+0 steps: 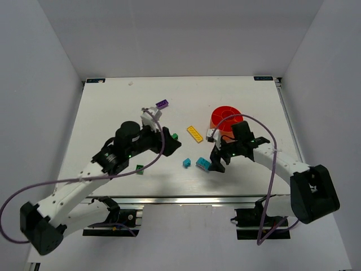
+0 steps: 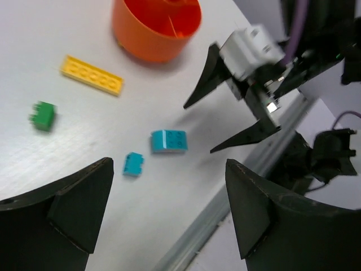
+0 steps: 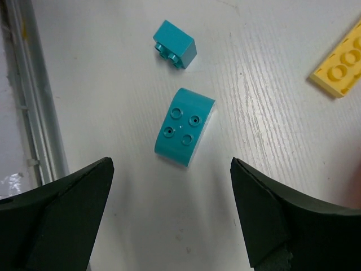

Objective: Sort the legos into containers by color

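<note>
My right gripper is to grip the curved teal lego next by its long sides near one end (image 1: pixel 205 165) (image 3: pixel 179 142), and the lego's other end is to stay free.
Two teal legos lie near the table's front: a curved brick (image 1: pixel 202 164) (image 3: pixel 185 127) (image 2: pixel 168 140) and a smaller one (image 1: pixel 186 162) (image 3: pixel 175 44) (image 2: pixel 133 164). My right gripper (image 1: pixel 214 161) (image 3: pixel 169 175) hangs open just right of the curved brick, with nothing between its fingers. My left gripper (image 1: pixel 176 144) (image 2: pixel 168 175) is open and empty, next to a green brick (image 1: pixel 175 136) (image 2: pixel 43 116). A yellow plate (image 1: pixel 195 134) (image 2: pixel 92 75) lies mid-table. The orange bowl (image 1: pixel 225 108) (image 2: pixel 146 39) stands behind the right gripper. A purple brick (image 1: pixel 162 104) lies farther back.
Another small green brick (image 1: pixel 139 169) sits by the left arm near the front edge. A metal rail (image 3: pixel 34 101) runs along the table's near edge. White walls close in the table on three sides.
</note>
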### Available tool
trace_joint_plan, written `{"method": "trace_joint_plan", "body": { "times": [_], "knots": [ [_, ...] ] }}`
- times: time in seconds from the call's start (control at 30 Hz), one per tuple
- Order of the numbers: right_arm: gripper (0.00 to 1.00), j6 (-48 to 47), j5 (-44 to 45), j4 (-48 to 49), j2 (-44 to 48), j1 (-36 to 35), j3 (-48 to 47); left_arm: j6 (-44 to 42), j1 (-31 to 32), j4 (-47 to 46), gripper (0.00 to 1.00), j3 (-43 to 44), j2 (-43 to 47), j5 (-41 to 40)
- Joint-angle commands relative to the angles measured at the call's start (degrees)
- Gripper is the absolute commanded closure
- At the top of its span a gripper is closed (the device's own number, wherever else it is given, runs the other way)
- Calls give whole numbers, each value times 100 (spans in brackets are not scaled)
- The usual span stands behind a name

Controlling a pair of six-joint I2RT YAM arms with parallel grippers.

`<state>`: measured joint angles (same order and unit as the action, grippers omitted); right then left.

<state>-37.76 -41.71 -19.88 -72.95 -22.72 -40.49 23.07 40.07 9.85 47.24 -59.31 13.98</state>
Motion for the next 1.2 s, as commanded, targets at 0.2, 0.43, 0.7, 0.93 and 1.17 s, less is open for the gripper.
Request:
{"method": "trace_joint_plan", "body": {
  "times": [0.2, 0.43, 0.7, 0.93, 1.17],
  "knots": [
    [11, 691, 1543, 819, -1037, -952, -565, -558, -44, 1221, 9, -557, 1456, -1301],
    [13, 1007, 2193, 986, -1493, -1217, -636, -400, -44, 1204, 8, -681, 1765, -1257],
    [37, 1034, 2431, 863, -1582, -1340, -636, -5, -44, 870, 10, -840, 1730, -932],
    [85, 744, 2195, 574, -1372, -1314, -662, 461, -44, 134, 16, -998, 1431, -476],
    [100, -449, 1255, 20, -335, -1261, -723, 1391, -44, -1236, 18, -1226, 650, 526]
  ]
}}
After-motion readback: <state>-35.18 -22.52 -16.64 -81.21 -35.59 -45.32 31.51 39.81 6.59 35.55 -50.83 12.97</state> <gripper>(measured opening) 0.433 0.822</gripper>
